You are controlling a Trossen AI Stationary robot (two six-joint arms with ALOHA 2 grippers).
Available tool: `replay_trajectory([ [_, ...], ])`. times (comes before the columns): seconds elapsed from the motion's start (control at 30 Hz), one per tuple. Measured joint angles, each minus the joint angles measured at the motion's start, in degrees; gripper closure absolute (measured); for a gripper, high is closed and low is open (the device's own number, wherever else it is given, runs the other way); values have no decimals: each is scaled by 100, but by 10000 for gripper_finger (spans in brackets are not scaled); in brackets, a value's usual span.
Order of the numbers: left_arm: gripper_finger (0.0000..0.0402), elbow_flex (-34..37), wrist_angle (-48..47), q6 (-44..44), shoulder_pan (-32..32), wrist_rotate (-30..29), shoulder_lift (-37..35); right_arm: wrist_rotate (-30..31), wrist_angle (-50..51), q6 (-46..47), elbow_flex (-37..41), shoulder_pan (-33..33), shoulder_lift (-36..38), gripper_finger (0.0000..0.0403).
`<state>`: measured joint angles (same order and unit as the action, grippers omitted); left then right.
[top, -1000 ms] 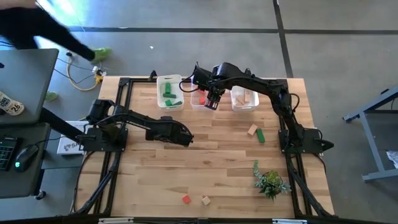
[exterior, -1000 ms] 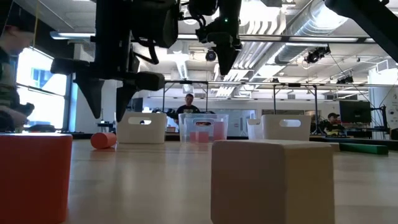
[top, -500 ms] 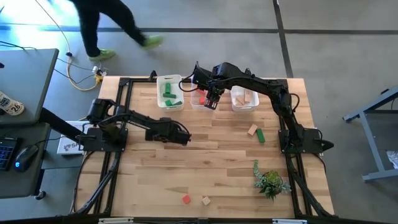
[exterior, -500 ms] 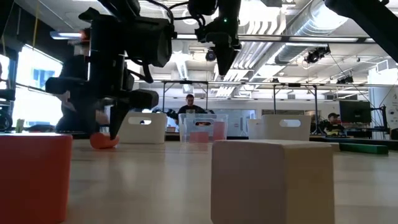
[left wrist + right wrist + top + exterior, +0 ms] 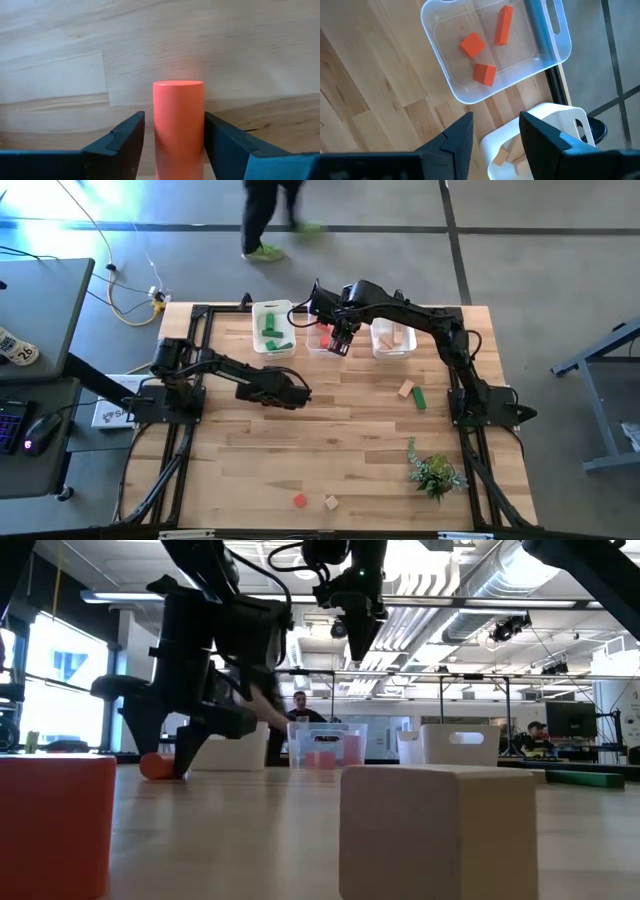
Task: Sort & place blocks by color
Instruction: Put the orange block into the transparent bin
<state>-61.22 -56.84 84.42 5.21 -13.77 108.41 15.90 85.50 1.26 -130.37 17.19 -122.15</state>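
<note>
My left gripper should close and would hold the red cylinder point(image 5: 178, 125): its fingertips are low beside both long sides of the cylinder.
A red cylinder point(image 5: 178, 125) lies on its side on the table left of the middle, also seen in the low view point(image 5: 155, 766). My left gripper point(image 5: 300, 394) is open and low over it, one finger on each long side. My right gripper point(image 5: 340, 340) hangs open with nothing between its fingers point(image 5: 495, 137), above the clear bin point(image 5: 445, 75) that holds three red blocks point(image 5: 485, 74). Loose blocks lie on the table: tan point(image 5: 405, 389) and green point(image 5: 419, 397) at the right, red point(image 5: 299, 500) and tan point(image 5: 330, 502) near the front edge. My left gripper comes at the red cylinder steeply from above, its fingers lying across it beside its long sides point(image 5: 197, 130). A gap shows at one finger point(image 5: 130, 140). The other finger point(image 5: 220, 145) stands right at the cylinder's side; whether it touches I cannot tell. The cylinder rests on the table.
Three bins stand in a row at the far edge: one with green blocks point(image 5: 272, 328), the clear one point(image 5: 310, 348), and a white one with tan blocks point(image 5: 393, 338). A small green plant point(image 5: 435, 472) stands at the front right. A person walks beyond the far edge.
My left gripper has come down onto the red cylinder, rolling its wrist on the way, so that its fingers now stand on either side of it. Its opening looks the same. The person behind the table has walked toward the right.
</note>
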Motion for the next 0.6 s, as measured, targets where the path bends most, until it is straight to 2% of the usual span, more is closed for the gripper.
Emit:
replay_trajectory([
  [0.13, 232, 13, 44, -95, -22, -33, -14, 0, -2, 0, 0, 0, 0, 256],
  [0.37, 300, 25, 44, -967, -83, -99, -47, 0, 0, -100, 0, 0, 0, 256],
  [0.6, 300, 18, 118, -2344, -79, -163, -233, -10, -2, -331, 0, 0, 0, 256],
])
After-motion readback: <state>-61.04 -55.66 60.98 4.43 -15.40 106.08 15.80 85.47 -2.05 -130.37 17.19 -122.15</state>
